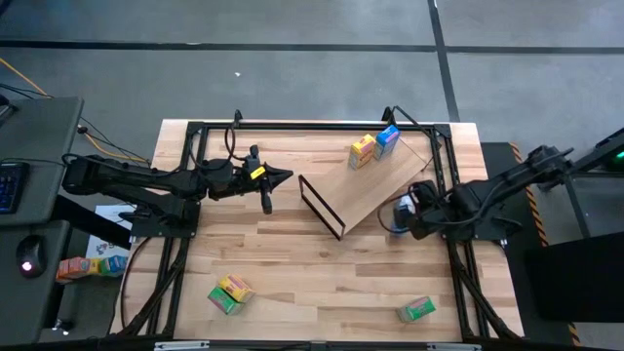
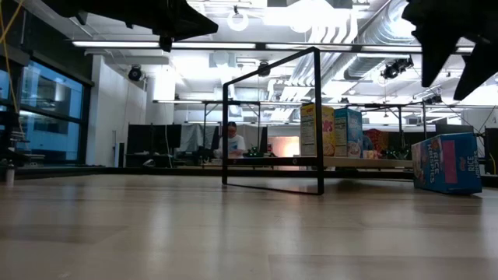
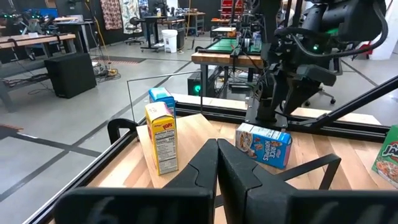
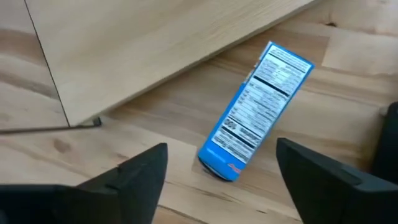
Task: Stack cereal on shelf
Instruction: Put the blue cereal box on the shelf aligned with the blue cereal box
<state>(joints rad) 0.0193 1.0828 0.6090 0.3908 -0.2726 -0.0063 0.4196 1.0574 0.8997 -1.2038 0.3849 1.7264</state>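
My right gripper should next grab the blue cereal box on the table by its broad sides (image 4: pixel 261 99), beside the nutrition label, to stack cereal on the shelf (image 4: pixel 155 43).
The shelf (image 1: pixel 375 185) is a light-wood board lying slantwise on the table, its black frame (image 2: pixel 272 117) upright at the near-left end. A yellow cereal box (image 1: pixel 363 151) and a blue one (image 1: pixel 387 141) stand upright on its far end. Another blue cereal box (image 4: pixel 255 112) rests on a long narrow side on the table beside the board's right edge. My right gripper (image 4: pixel 221 183) hangs open above this box (image 2: pixel 447 162), clear of it and pointing steeply down. My left gripper (image 1: pixel 278 178) is shut and level, left of the frame and above the table.
A green-and-yellow pair of boxes (image 1: pixel 229 292) lies near the table's front left, and a green box (image 1: pixel 416 309) near the front right. More boxes (image 1: pixel 88 265) sit off the table on the left. A black rail frame (image 1: pixel 312 125) edges the table.
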